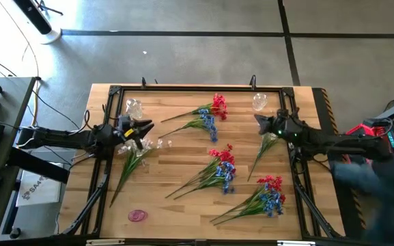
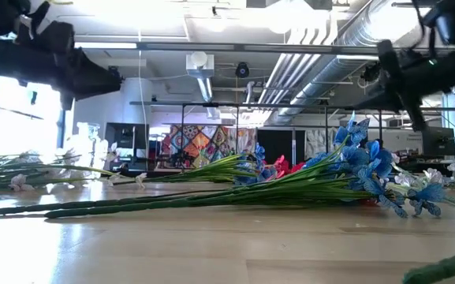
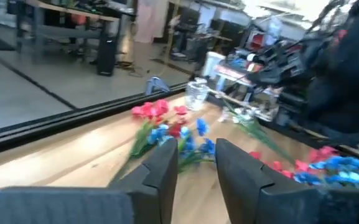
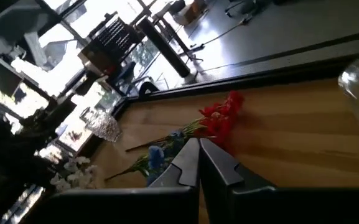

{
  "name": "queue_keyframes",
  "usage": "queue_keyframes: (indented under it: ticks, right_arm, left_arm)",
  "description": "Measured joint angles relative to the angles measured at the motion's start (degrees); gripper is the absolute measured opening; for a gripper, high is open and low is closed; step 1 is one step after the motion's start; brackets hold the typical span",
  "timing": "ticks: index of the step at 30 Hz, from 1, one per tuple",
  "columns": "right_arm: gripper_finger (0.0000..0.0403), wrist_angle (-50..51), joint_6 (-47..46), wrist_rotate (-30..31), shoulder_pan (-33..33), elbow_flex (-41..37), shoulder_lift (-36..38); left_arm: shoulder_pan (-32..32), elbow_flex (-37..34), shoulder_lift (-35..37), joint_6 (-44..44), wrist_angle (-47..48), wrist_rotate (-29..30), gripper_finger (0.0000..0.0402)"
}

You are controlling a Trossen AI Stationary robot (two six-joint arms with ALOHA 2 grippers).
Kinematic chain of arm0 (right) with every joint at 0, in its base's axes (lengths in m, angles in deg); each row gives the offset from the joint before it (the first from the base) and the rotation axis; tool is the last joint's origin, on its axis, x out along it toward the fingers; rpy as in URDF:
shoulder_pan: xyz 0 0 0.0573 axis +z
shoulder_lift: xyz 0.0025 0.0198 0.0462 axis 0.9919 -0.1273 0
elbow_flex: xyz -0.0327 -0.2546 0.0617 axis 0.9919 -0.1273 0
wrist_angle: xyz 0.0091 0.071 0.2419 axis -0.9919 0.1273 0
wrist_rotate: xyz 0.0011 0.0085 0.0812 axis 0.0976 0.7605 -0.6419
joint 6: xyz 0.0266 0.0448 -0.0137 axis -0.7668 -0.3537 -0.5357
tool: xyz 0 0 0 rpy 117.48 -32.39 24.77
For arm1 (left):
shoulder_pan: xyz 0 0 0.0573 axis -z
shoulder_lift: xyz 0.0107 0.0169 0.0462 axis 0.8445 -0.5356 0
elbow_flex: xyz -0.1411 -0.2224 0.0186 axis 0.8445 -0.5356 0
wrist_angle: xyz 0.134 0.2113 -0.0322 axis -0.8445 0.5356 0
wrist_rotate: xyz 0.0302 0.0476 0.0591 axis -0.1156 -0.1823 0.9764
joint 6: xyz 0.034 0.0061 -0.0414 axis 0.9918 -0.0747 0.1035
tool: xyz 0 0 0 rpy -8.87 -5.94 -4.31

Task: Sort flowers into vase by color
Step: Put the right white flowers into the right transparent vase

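My right gripper is to grab the white spray's green stems next, so that I can sort the white flowers into a vase (image 1: 259, 102).
Red and blue sprays lie flat on the wooden table in three groups: one at the far middle (image 1: 210, 116), one in the centre (image 1: 220, 167), one near the right front (image 1: 265, 195). A white spray (image 1: 136, 152) lies under my left gripper (image 1: 144, 128), which hovers open above it (image 3: 196, 163). Another white spray (image 1: 266, 145) lies beside my right arm. My right gripper (image 1: 257, 119) is shut and empty (image 4: 199, 163), just near of the right glass vase (image 1: 259, 102). The left glass vase (image 1: 134, 107) stands just beyond my left gripper.
A small pink object (image 1: 137, 216) lies near the table's front left edge. A black frame (image 1: 183, 87) runs around the tabletop. In the low view, long green stems (image 2: 172, 201) stretch across the table. Bare wood lies between the sprays.
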Motion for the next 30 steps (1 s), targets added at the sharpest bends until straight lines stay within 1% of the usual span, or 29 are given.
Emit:
queue_keyframes:
  ticks: [3,4,6,8,10,13,15,19,22,24,27,30]
  right_arm:
    - [0.0,2.9,4.5,-7.2,-4.3,6.7,-6.6]
    - [0.0,5.4,4.9,-8.5,-5.6,9.2,-9.0]
    - [0.0,11.5,4.8,-8.9,-7.8,13.9,-13.8]
    - [0.0,18.2,4.2,-8.2,-9.8,18.1,-18.4]
    - [0.0001,25.1,1.4,-8.7,-11.7,22.1,-22.6]
    - [0.001,35.2,-1.9,-13.9,-13.3,27.2,-28.4]
    - [0.0028,40.6,-5.0,-18.0,-13.8,30.3,-31.4]
    - [0.0091,53.2,-11.6,-25.1,-13.7,36.1,-35.6]
    - [0.0154,62.4,-16.2,-27.9,-13.3,39.0,-37.1]
    - [0.02,67.0,-21.0,-30.2,-13.1,39.1,-37.5]
    - [0.0264,67.5,-29.1,-33.6,-11.5,36.9,-37.5]
    - [0.0312,64.6,-36.2,-34.6,-8.8,33.0,-37.8]
  left_arm:
    - [-1.5,2.0,-4.6,0.0,0.0,1.2,0.0111]
    - [-2.3,2.8,-6.2,0.0,0.0,1.2,0.0111]
    - [-3.9,4.5,-9.3,0.0,0.1,0.5,0.0112]
    - [-6.0,6.9,-12.7,-0.6,0.2,-2.2,0.0112]
    - [-8.1,9.8,-16.0,-1.6,0.8,-5.4,0.0112]
    - [-11.0,15.2,-21.0,-3.5,4.6,-9.9,0.0112]
    - [-12.6,19.2,-24.0,-3.9,9.0,-12.0,0.0112]
    - [-15.1,27.4,-28.6,-2.5,18.2,-16.4,0.0112]
    - [-17.4,34.0,-30.4,-2.6,25.9,-20.3,0.0112]
    - [-19.0,38.4,-30.8,-2.5,30.3,-22.6,0.0112]
    - [-21.5,44.3,-30.8,-0.3,35.1,-24.6,0.0112]
    - [-23.9,48.0,-30.8,3.0,38.4,-24.8,0.0112]
